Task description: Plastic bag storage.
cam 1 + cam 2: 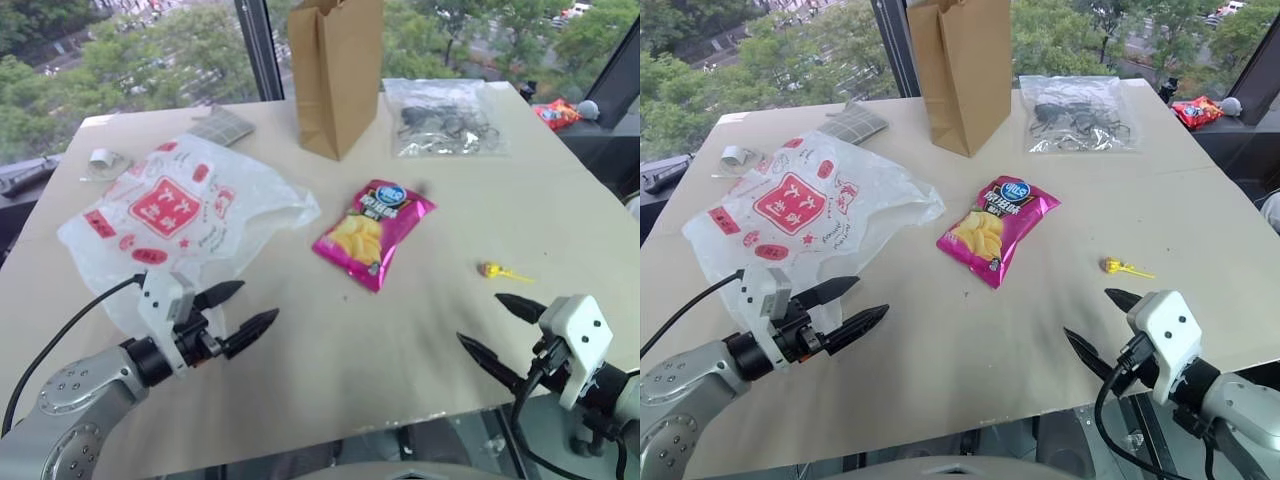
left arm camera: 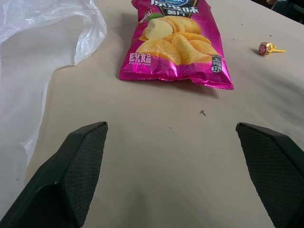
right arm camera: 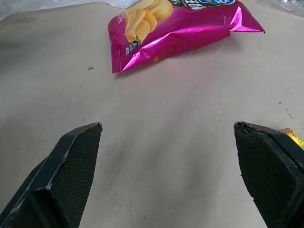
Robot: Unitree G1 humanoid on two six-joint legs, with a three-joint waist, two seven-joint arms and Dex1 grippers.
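Observation:
The plastic bag (image 1: pixel 180 215) is lying flat and slack across the table, so my left gripper will next pinch it by the raised edge of its opening (image 1: pixel 306 208).
The plastic bag (image 1: pixel 180 215), thin translucent white with a red square logo and small red marks, lies flat on the left half of the table (image 1: pixel 330 340). Its near edge reaches under my left gripper (image 1: pixel 238 312), which hovers open and empty just above the table, pointing toward the middle. An edge of the bag (image 2: pixel 52 33) also appears in the left wrist view. My right gripper (image 1: pixel 498 328) stands open and empty over the table's front right edge, well apart from the bag.
A pink chip packet (image 1: pixel 373 232) lies at the table's centre. A tall brown paper bag (image 1: pixel 335 70) stands at the back, with a clear bag of black cables (image 1: pixel 445 118) to its right. A small yellow candy (image 1: pixel 493 270) lies front right. Small items sit far left.

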